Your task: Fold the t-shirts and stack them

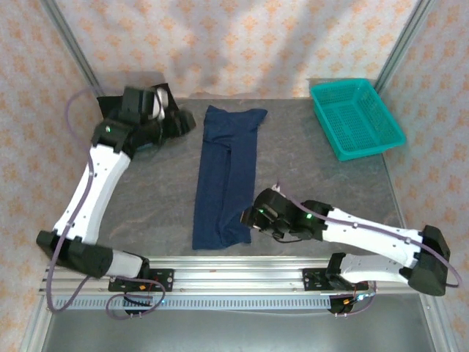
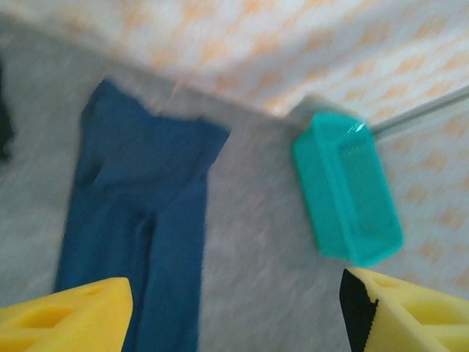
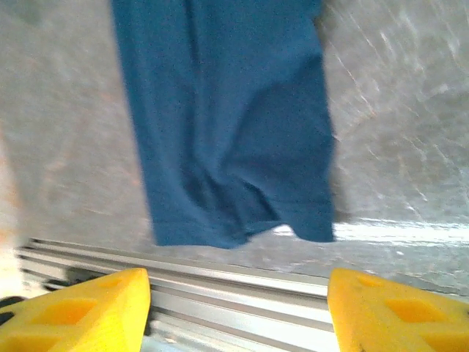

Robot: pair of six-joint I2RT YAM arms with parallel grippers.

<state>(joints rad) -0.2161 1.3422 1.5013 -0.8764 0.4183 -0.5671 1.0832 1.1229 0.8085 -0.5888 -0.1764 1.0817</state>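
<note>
My left gripper grabs the navy t-shirt's near hem corner next, opposite my right gripper, to fold the hem toward the t-shirt's far end.
The navy t-shirt lies folded into a long narrow strip down the middle of the grey table, with no print showing. A black t-shirt lies folded flat at the far left corner, partly hidden behind the left arm. My left gripper hovers open just left of the strip's far end. In the left wrist view its yellow fingers stand wide apart with bare table between them, and the navy t-shirt lies ahead. My right gripper is open beside the strip's near right corner. Its fingers hold nothing, above the navy t-shirt's hem.
A teal mesh basket stands at the far right corner, and the teal basket also appears in the left wrist view. An aluminium rail runs along the table's near edge. Patterned walls close in the back and sides.
</note>
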